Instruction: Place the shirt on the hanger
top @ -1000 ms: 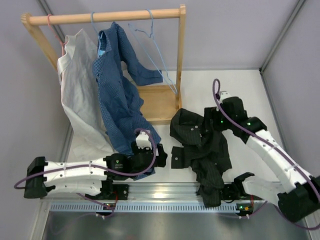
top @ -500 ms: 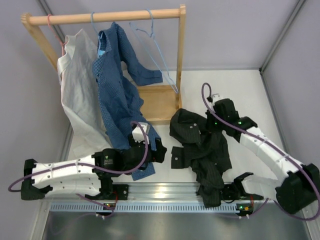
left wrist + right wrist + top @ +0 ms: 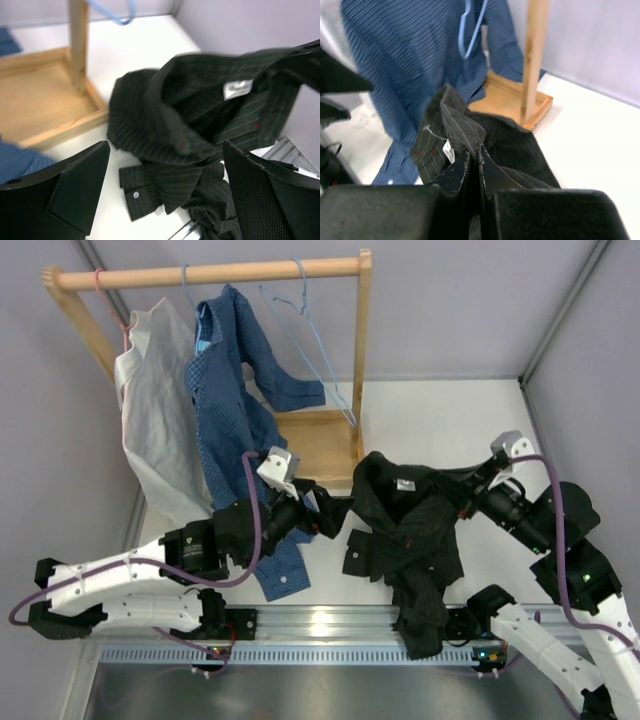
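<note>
My right gripper has the shirt. My left gripper will next take it from there by its edge across the collar [image 3: 367, 496], to spread it for the hanger [image 3: 312, 335].
The black pinstriped shirt [image 3: 405, 540] lies crumpled on the white table, one end hanging over the front rail. My right gripper [image 3: 466, 496] is shut on a fold of it near the collar and holds that part raised; in the right wrist view the fabric [image 3: 457, 125] sticks up from the closed gripper [image 3: 474, 151]. My left gripper [image 3: 335, 510] is open just left of the shirt; in the left wrist view the shirt [image 3: 200, 120] lies beyond its wide gripper [image 3: 166, 150]. The light-blue hanger [image 3: 312, 335] hangs empty on the wooden rod, also showing as hanger [image 3: 470, 30].
A wooden rack [image 3: 210, 275] stands at the back left with its base tray [image 3: 320, 445] near the shirt. On it hang a pale grey shirt [image 3: 150, 410] and a blue patterned shirt [image 3: 235, 430]. A metal rail [image 3: 320, 625] runs along the front edge.
My right gripper closed on the shirt and pulled that part up and to the right. My left arm moved up, still open.
</note>
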### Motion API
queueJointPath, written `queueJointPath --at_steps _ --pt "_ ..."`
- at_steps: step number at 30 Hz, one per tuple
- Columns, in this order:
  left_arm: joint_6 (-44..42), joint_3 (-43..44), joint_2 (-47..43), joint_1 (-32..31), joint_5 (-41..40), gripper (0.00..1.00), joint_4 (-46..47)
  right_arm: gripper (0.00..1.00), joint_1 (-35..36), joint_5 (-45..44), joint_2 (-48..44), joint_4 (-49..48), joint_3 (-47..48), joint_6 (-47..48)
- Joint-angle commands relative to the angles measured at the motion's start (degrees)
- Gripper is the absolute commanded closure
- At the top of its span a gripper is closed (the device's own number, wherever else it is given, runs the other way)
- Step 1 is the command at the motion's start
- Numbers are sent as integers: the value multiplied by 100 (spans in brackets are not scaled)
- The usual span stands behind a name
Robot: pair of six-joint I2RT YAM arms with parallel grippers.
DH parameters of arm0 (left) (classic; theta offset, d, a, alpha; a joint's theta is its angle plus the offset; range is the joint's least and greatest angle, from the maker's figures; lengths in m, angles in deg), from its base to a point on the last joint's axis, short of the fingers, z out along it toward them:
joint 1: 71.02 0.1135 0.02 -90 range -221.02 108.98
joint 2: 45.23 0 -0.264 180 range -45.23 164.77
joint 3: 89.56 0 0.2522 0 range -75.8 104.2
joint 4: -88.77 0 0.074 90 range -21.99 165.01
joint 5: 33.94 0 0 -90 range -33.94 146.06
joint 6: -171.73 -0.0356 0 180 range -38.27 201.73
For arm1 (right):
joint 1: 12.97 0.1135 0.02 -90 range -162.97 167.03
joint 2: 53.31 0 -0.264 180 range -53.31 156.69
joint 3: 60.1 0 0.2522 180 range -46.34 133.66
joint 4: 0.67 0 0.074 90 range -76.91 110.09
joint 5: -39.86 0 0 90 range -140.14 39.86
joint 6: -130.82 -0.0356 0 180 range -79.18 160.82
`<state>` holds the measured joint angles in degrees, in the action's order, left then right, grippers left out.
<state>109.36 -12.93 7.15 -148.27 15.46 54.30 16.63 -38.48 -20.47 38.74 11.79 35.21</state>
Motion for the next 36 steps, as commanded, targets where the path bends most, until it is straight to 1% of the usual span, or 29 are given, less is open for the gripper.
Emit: queueJointPath --at_steps 1,3,7,8,11,12,15,16,17,18,19,20,22,23,24,25,26,27,28,29,31,32,33,34,36 --pt "-1049 -476 88 17 1255 2 1770 100 80 916 -418 36 -363 306" --pt "-1067 -478 360 17 1265 2 1886 100 89 698 -532 177 -399 297" --pt "-1050 -486 904 26 783 2 1878 100 80 838 -630 204 -399 253" --pt "-998 -478 1019 87 764 2 1843 100 89 829 -638 195 -381 218" --pt "-629 -591 1309 254 756 9 1799 100 89 680 -630 169 -364 209" --pt "-471 -635 1388 272 703 14 1798 100 81 540 -638 160 -372 174" --pt "-347 -829 1450 307 457 23 1816 100 89 250 -621 81 -372 78" --pt "-347 -890 1459 307 422 43 1860 100 81 188 -604 63 -372 42" --pt "-338 -978 1442 307 326 54 1886 100 80 127 -551 20 -364 -36" --pt "-338 -1013 1416 307 255 69 1930 100 80 91 -507 -16 -355 -81" --pt "-373 -1040 1328 307 159 92 1974 100 89 126 -472 -77 -355 -116" --pt "-408 -1031 1267 307 -182 100 1974 100 81 187 -350 -156 -303 -142" --pt "-715 -804 1135 299 -526 100 1939 100 81 442 -130 -385 -101 -116" --pt "-916 -646 1004 307 -658 100 1913 100 89 495 202 -403 361 -38" --pt "-1371 -236 941 307 -851 100 1895 100 89 591 431 -368 714 50" --pt "-1627 12 888 307 -888 100 1886 100 72 661 643 -220 1083 103" --pt "-1908 302 871 307 -880 100 1878 100 80 740 1123 -123 1948 234" --pt "-2407 600 870 299 -801 100 1834 100 98 933 1380 -35 2426 279" --pt "-2604 1213 888 299 -722 100 1799 100 81 1030 1609 193 2866 314" --pt "-3023 1514 940 290 -600 100 1746 100 89 1144 2047 325 3793 349" --pt "-3246 2199 1011 272 -231 100 1527 100 81 1409 2418 781 4642 367" --pt "-3404 2334 1037 246 -142 100 1474 100 89 1453 2664 897 5273 411" --pt "-3484 2378 976 194 -63 100 1473 100 81 1479 2727 976 5488 429" --pt "-3528 2292 898 97 216 100 1473 100 89 1479 2702 1047 5699 507" --pt "-3441 2003 504 79 665 100 1508 100 81 1549 2518 1065 5640 517"
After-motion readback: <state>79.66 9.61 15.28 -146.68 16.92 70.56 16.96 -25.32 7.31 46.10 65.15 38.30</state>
